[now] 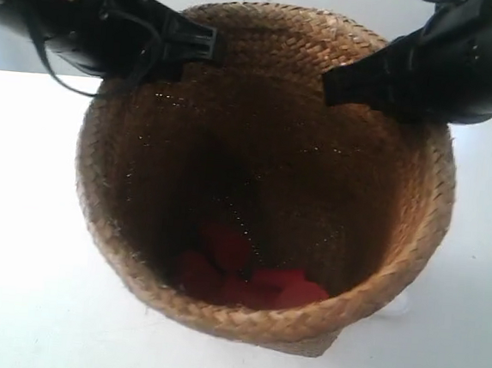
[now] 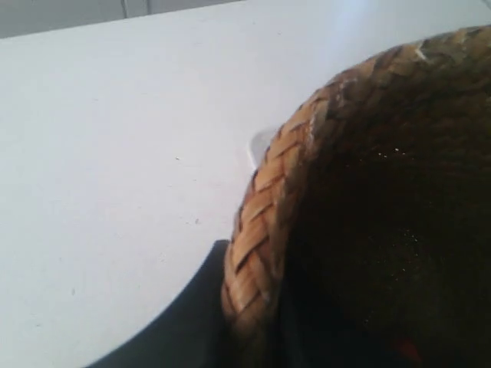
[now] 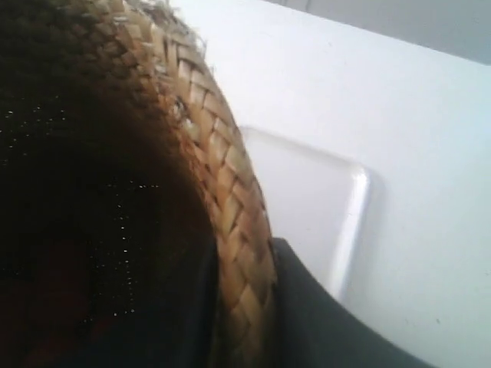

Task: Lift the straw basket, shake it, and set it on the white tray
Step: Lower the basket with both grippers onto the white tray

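Note:
The basket's lower edge (image 1: 309, 347) is still above the white tray (image 1: 395, 306) and the basket's opening is tipped, so my left gripper should keep holding the basket's rim. It needs to move about 13 cm across, toward the white tray, and lower about 5 cm before it's time to let go.
The straw basket (image 1: 264, 177) fills the middle of the exterior view, its mouth tipped toward the camera and red pieces (image 1: 250, 279) lying at the bottom. The arm at the exterior view's left (image 1: 193, 46) and the arm at the exterior view's right (image 1: 345, 85) each pinch the far braided rim. My left gripper (image 2: 249, 322) is shut on the rim (image 2: 261, 230), one finger outside and one inside. My right gripper (image 3: 245, 307) is shut on the rim (image 3: 230, 199) the same way. The white tray (image 3: 314, 199) lies below the basket, with a corner (image 2: 259, 146) showing. Whether the base touches it is hidden.
The white table (image 1: 25, 242) spreads all round the basket. A pale wall (image 2: 61, 15) runs behind the table's far edge.

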You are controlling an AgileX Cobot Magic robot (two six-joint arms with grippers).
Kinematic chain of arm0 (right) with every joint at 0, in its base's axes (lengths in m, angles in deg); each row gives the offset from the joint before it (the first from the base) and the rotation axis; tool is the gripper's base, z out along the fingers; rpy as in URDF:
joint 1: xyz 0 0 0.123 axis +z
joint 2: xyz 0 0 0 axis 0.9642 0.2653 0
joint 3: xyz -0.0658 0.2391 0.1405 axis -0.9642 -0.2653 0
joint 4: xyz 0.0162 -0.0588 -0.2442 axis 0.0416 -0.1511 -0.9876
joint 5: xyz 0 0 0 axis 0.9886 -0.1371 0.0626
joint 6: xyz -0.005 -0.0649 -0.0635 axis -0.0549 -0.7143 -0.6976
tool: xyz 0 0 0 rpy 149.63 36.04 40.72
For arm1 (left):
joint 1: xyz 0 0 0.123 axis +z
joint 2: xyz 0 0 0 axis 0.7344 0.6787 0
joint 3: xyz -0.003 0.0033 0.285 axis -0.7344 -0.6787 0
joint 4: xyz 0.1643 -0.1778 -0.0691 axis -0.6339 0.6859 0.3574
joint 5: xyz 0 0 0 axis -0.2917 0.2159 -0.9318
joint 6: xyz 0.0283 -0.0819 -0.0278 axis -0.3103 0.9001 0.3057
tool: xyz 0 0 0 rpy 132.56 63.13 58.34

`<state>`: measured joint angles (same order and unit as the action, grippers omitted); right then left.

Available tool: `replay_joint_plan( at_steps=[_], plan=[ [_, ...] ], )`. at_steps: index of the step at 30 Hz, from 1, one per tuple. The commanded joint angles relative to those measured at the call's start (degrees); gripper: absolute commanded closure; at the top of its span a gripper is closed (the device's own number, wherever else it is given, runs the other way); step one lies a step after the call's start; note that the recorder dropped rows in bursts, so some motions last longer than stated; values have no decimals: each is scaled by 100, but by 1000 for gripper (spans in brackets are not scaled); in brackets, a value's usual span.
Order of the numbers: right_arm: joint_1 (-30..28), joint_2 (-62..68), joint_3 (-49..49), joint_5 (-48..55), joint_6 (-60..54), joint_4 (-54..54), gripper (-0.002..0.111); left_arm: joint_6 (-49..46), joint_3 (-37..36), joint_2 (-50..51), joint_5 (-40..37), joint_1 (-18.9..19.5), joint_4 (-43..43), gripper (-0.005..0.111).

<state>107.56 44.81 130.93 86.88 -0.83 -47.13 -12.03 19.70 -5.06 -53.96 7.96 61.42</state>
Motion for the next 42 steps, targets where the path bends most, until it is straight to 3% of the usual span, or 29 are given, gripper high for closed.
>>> replay_joint_plan(
  at_steps=[1,10,13,19,23,31,36,42],
  plan=[
    [-539,93,581,516,-918,366,108,-210,655,297,-117,58,422,107],
    [-1549,694,1467,1376,-2568,1479,108,-240,1364,1051,-36,58,934,107],
    [-1943,1063,1650,1604,-3171,2128,108,-240,1370,1176,371,58,934,107],
    [-2513,1657,1889,1646,-3418,2970,108,-240,1370,1426,777,58,812,107],
    [-2700,1808,1989,1503,-3667,3188,108,-124,1370,1681,792,58,714,107],
    [-2965,2239,2303,1400,-3849,3282,108,1279,1370,2115,1688,104,115,107],
    [-2965,2623,2348,1261,-4177,3624,108,1697,1370,2188,1398,131,-691,107],
    [-2965,2920,2348,1312,-4177,3698,108,1907,1370,2224,1451,198,-768,107]
  ],
)
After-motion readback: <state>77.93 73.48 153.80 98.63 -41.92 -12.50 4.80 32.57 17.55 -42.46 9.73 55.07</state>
